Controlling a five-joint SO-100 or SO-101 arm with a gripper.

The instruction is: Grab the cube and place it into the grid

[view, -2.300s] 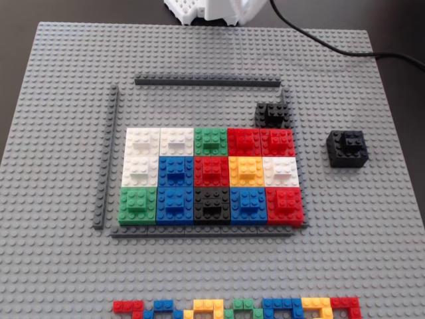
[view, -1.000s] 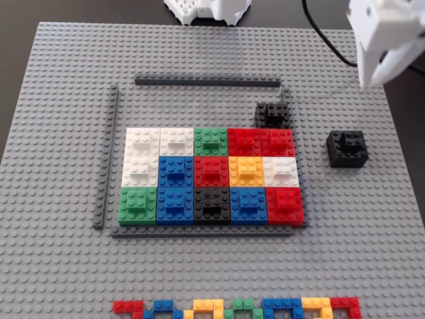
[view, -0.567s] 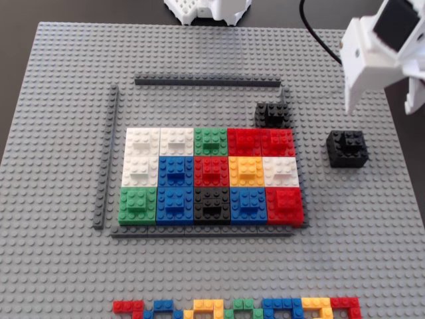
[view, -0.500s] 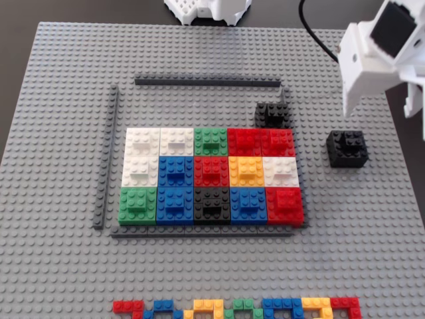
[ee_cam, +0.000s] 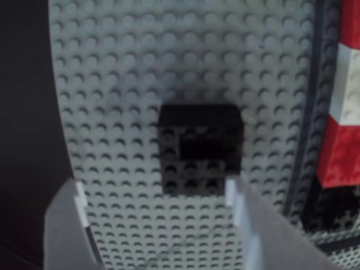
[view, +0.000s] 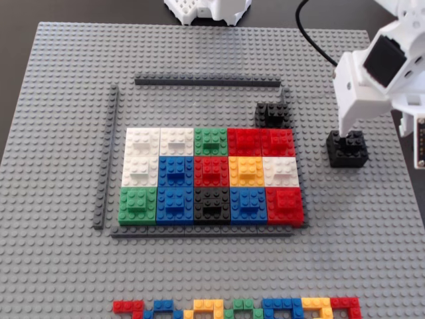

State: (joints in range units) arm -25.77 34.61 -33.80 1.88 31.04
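Observation:
The black cube needs to go into the open slot of the grid, so my gripper should next pick up the cube by its raised cap.
The cube, a black square block with a raised cap, stands on the grey baseplate to the right of the grid. In the wrist view the cube lies just ahead of my fingertips, toward the right one. My white gripper hangs directly over it, low. In the wrist view the gripper is open and empty, its jaws wide apart. The grid holds three rows of five coloured blocks inside thin dark-grey strips.
A second black block sits at the grid's top right corner, inside the frame. A line of small mixed-colour bricks runs along the bottom edge. Red and white grid blocks show at the wrist view's right edge. A black cable crosses at top right.

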